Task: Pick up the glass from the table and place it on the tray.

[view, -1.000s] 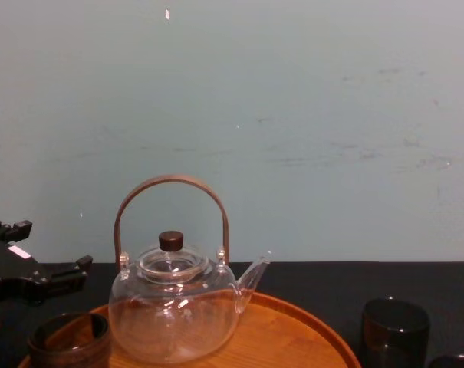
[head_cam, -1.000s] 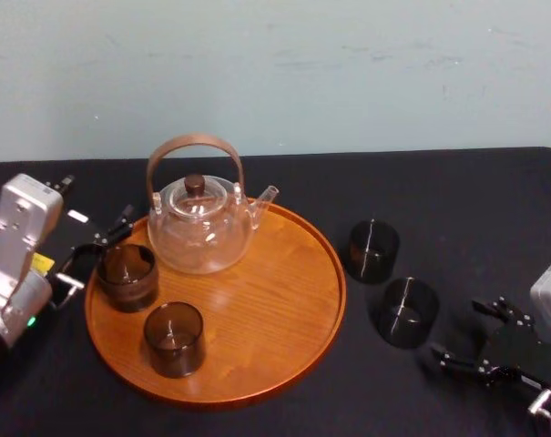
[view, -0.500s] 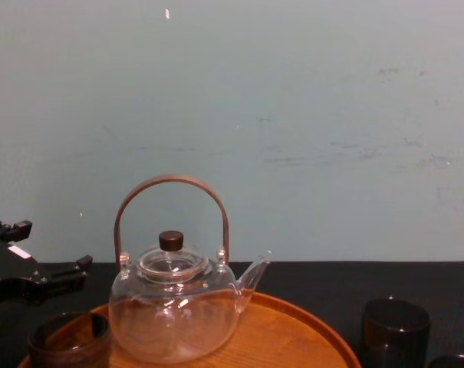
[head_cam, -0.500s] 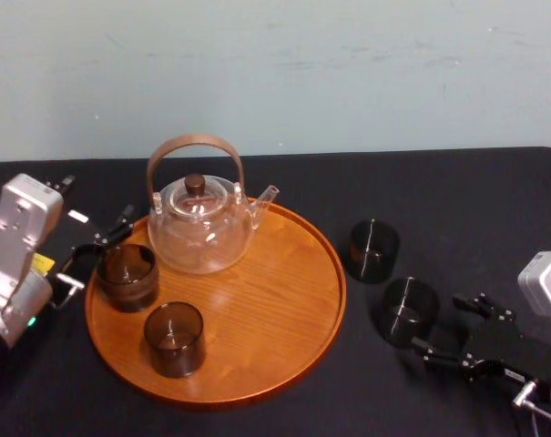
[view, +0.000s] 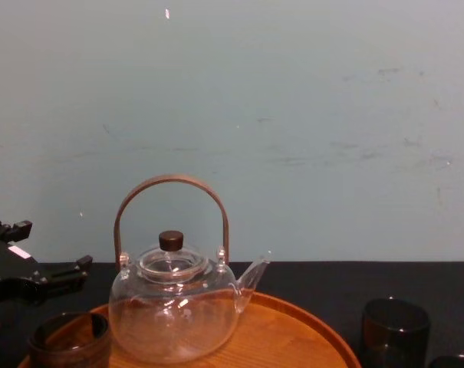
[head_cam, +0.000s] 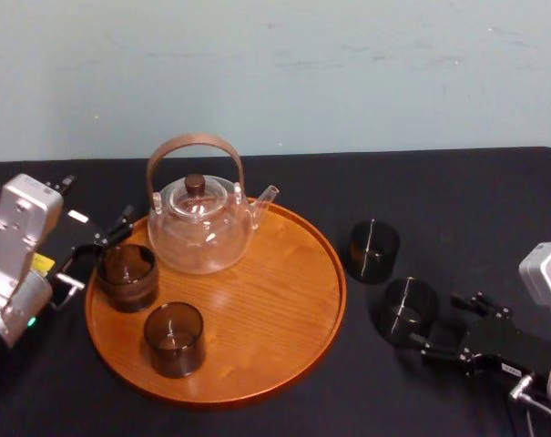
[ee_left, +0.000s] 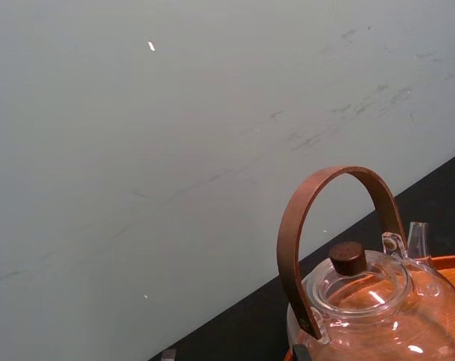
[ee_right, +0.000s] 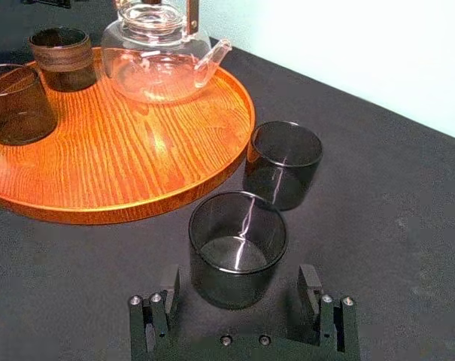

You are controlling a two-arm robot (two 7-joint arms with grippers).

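Next, my right gripper grips the nearer dark glass by its round side (ee_right: 231, 284) to set the glass on the round wooden tray (ee_right: 156, 150).
Two dark smoked glasses stand on the black table (head_cam: 457, 200) to the right of the round wooden tray (head_cam: 284, 309). The nearer glass (head_cam: 408, 309) (ee_right: 237, 248) sits between the spread fingers of my right gripper (head_cam: 445, 328) (ee_right: 239, 280), which is open and flanks its near side without touching. The farther glass (head_cam: 373, 249) (ee_right: 283, 164) stands just beyond it. My left gripper (head_cam: 97, 250) (view: 32, 280) is parked open at the tray's left edge.
On the tray stand a clear glass teapot (head_cam: 199, 228) (view: 174, 314) with a brown hoop handle and two more dark glasses (head_cam: 127, 276) (head_cam: 174, 339). The tray's middle and right side are bare wood. A pale wall backs the table.
My right gripper has moved left, from the table's right edge up to the nearer glass, and its fingers now stand on either side of it. The left arm has not moved.
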